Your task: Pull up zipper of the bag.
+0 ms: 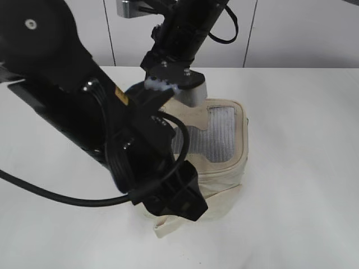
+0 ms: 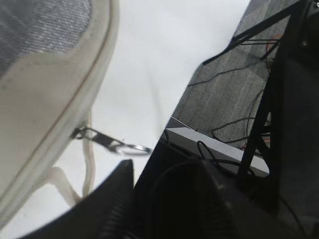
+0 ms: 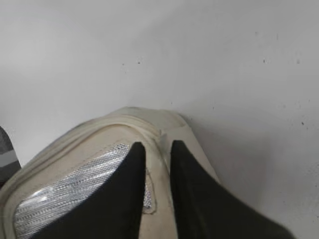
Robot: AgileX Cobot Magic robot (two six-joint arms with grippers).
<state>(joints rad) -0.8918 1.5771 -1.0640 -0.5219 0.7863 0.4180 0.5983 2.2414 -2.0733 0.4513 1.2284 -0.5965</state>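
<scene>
The bag needs to stay steady while the zipper on the rim of its lid is pulled. My left gripper should grab the bag by its rounded corner (image 1: 238, 108) next.
The cream bag (image 1: 227, 168) stands mid-table, its grey mesh lid panel (image 1: 222, 131) facing up. In the left wrist view the zipper track runs along the lid rim (image 2: 52, 127). A silver slider with a ring pull (image 2: 112, 143) sticks out from it. My left gripper (image 2: 167, 167) is open and empty. Its left fingertip is just below the ring pull and not touching it. It sits low at the bag's front left side (image 1: 179, 204). My right gripper (image 3: 157, 148) is nearly closed, with the bag's lid rim (image 3: 124, 119) pinched between its fingers at the back left corner.
A loose strap flap (image 1: 167, 227) lies on the white table (image 1: 303, 168) under the left gripper. The left arm (image 1: 84, 101) crosses the bag's left side. Beyond the table edge are floor cables and a black frame (image 2: 271, 99).
</scene>
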